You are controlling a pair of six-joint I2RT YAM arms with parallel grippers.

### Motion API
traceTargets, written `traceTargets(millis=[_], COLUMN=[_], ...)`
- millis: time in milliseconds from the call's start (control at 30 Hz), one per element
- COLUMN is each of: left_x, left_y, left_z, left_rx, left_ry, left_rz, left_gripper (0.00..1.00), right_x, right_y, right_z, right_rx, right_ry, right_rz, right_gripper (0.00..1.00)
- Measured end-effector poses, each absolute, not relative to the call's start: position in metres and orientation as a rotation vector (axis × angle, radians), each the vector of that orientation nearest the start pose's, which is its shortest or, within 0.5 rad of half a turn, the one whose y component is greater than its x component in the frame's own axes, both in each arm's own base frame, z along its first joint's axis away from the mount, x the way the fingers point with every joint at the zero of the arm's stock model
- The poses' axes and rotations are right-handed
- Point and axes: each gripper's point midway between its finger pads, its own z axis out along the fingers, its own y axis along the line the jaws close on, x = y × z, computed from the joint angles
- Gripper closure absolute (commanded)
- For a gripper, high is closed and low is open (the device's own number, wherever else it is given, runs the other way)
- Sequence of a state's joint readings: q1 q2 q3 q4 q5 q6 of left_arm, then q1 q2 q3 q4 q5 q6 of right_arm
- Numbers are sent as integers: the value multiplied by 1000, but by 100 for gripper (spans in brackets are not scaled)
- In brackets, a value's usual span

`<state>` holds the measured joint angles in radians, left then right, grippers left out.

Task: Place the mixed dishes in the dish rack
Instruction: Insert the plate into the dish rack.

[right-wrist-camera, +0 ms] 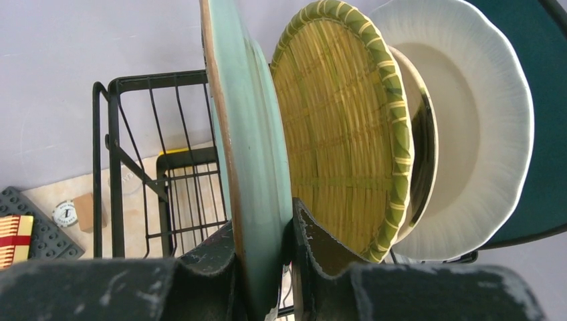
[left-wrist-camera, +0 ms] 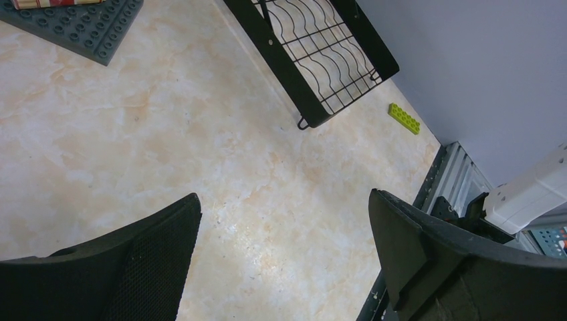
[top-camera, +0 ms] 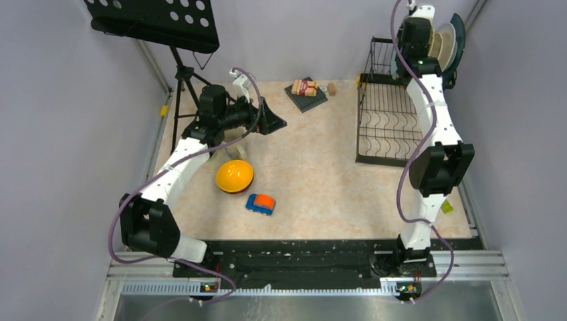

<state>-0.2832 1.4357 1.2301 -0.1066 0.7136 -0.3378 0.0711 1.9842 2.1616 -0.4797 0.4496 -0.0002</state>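
The mint-green round plate would stay on edge in the rack beside the yellowish woven plate; my right gripper should release it.
My right gripper is shut on the rim of the mint-green round plate, held on edge at the far end of the black dish rack. Beside it stand the yellowish woven plate, the cream plate and the dark teal square plate. In the top view the right gripper is at the rack's far end by the plates. The orange-yellow bowl stands upright on the table. My left gripper is open and empty above the table, also seen in its wrist view. No mugs show.
A toy car sits near the bowl. A packet on a dark mat lies at the back. A music stand on a tripod stands back left. A green brick lies by the rack's near right corner.
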Motion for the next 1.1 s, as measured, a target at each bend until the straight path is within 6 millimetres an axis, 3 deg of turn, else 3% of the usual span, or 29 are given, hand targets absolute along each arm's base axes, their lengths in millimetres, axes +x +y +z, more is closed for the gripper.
traceTargets(millis=[267, 367, 767, 967, 1100], left_x=[361, 361, 362, 364, 364], left_y=[-236, -236, -237, -238, -238], left_z=[285, 285, 280, 274, 274], left_rx=[459, 461, 453, 447, 445], left_ry=[1897, 1897, 1916, 1932, 1934], left_rz=[-1088, -1090, -1097, -1104, -1106], left_gripper=[2, 2, 2, 2, 2], right_x=[575, 577, 580, 581, 574], right_y=[-35, -35, -43, -37, -31], right_z=[345, 344, 356, 360, 379], right_rx=[241, 239, 265, 249, 239], right_ry=[1848, 1848, 1817, 1814, 1782], right_rz=[-369, -365, -337, -273, -222], right_gripper=[81, 68, 63, 53, 42])
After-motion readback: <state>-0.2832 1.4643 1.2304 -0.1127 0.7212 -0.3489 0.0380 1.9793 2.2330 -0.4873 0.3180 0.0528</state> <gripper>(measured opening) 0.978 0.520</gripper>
